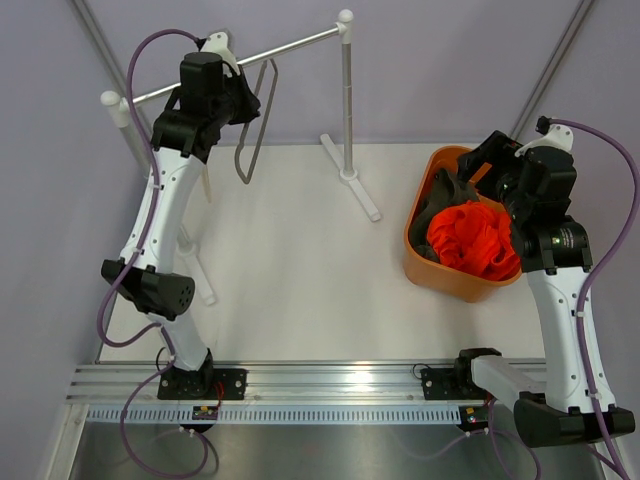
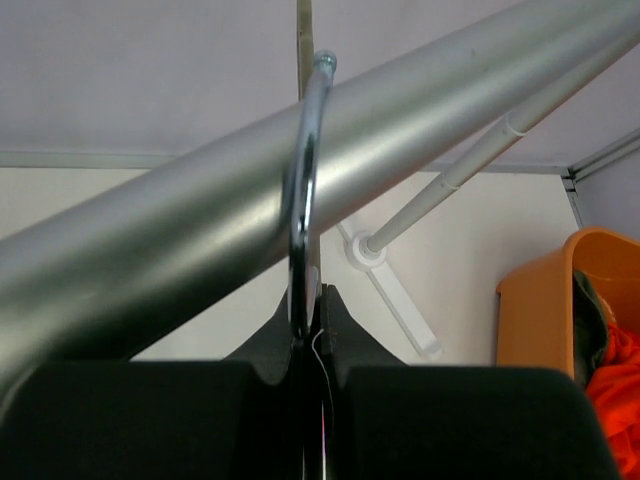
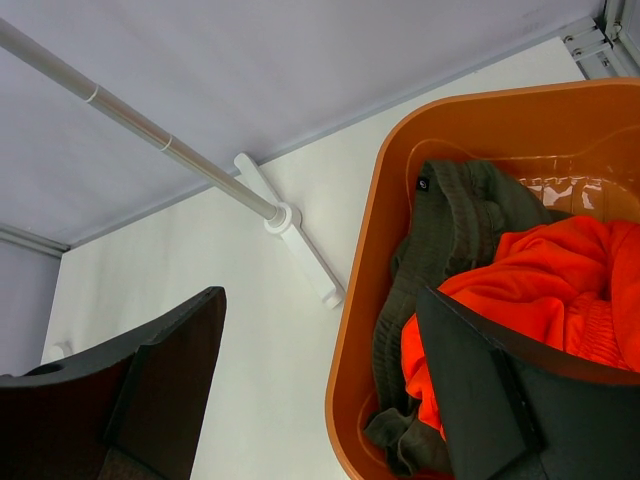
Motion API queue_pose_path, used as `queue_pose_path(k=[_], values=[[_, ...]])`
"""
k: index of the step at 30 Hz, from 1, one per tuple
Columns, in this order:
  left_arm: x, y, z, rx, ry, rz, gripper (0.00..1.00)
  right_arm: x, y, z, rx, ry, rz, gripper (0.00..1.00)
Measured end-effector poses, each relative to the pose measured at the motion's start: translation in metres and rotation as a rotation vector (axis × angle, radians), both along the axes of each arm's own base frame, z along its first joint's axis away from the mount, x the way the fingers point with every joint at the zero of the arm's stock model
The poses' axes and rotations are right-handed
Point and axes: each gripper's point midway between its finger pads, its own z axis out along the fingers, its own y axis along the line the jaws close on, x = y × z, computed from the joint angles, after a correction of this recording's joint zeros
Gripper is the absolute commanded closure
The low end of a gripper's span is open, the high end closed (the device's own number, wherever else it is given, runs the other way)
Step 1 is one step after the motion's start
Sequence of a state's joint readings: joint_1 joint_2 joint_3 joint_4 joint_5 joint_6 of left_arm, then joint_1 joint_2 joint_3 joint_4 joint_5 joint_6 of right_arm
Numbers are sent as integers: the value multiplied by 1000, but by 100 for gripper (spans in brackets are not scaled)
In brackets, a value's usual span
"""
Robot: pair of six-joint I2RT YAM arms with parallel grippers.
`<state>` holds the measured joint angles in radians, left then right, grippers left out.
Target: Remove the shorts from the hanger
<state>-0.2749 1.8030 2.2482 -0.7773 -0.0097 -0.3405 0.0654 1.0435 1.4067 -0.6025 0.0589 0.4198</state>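
The hanger's metal hook bends over the rack's bar (image 1: pixel 290 45), and the hook's tip is past the far side of the bar. The hanger would hang, so my left gripper needs to open its fingers.
The bright orange shorts (image 1: pixel 475 240) lie crumpled in an orange bin (image 1: pixel 418 262) at the right; they also show in the right wrist view (image 3: pixel 560 270). The dark grey hanger (image 1: pixel 258 130) hangs bare from the rack's rail (image 1: pixel 290 45), its metal hook (image 2: pixel 305 180) over the rail. My left gripper (image 1: pixel 238 98) is up at the rail, jaws shut on the hanger's neck just under the hook (image 2: pixel 318 300). My right gripper (image 1: pixel 488 158) is open and empty above the bin's far rim (image 3: pixel 320 370), apart from the shorts.
A dark olive garment (image 3: pixel 440 220) lies in the bin (image 3: pixel 360 330) beside and under the shorts. The white rack's right post and foot (image 1: pixel 350 175) stand at the middle back; its left post (image 1: pixel 115 105) is beside my left arm.
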Motion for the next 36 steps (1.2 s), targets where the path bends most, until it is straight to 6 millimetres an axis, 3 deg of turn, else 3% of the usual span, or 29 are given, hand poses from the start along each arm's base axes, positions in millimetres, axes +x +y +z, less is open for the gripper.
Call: queue_pose_path(k=[2, 8, 14, 20, 30, 36], values=[[0, -1, 0, 1, -9, 4, 100, 0, 0, 0, 2, 0, 0, 15], [-9, -2, 0, 4, -27, 6, 82, 1, 0, -2, 4, 3, 0, 15], [-17, -1, -5, 11, -13, 6, 75, 1, 0, -2, 3, 3, 0, 15], [-27, -5, 5, 11, -36, -14, 63, 1, 0, -2, 4, 3, 1, 14], [-79, -9, 46, -3, -126, -62, 50, 0, 3, -2, 7, 5, 18, 12], [-113, -16, 51, 15, -145, -109, 50, 0, 6, -2, 3, 5, 33, 7]])
